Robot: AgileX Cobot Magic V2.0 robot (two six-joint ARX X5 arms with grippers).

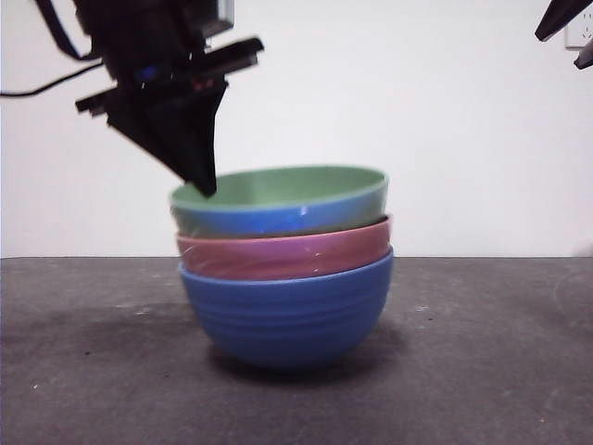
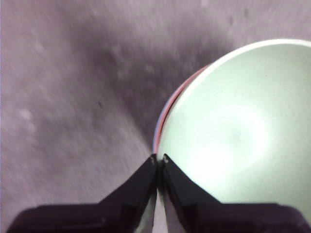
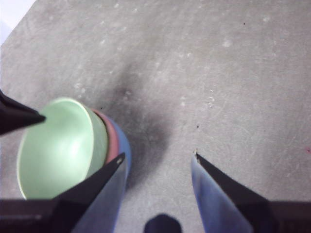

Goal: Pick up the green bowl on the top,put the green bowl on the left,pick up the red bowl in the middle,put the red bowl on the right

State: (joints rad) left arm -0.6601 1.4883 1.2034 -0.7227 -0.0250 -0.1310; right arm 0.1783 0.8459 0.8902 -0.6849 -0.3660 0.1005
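Note:
My right gripper needs to take hold of the red bowl [image 1: 287,255] by its rim [image 1: 375,232] next, to set it down next to the blue bowl.
Three bowls stand stacked in the middle of the table. The green bowl [image 1: 287,190] is on top, the red bowl [image 1: 287,255] sits under it, and a blue bowl [image 1: 287,315] is at the bottom. My left gripper [image 1: 206,185] comes down from the upper left. Its jaws are closed on the green bowl's left rim [image 2: 233,131], one inside and one outside. Only a thin edge of the red bowl [image 2: 167,104] shows there. My right gripper [image 3: 158,155] is open and empty, held high beside the stack, with the green bowl [image 3: 53,145] off to its side.
The dark grey table [image 1: 93,371] runs left and right of the stack, with a white wall behind it. My right arm shows only as a black tip [image 1: 561,23] at the top right corner. The left gripper's tip [image 3: 22,116] also shows in the right wrist view.

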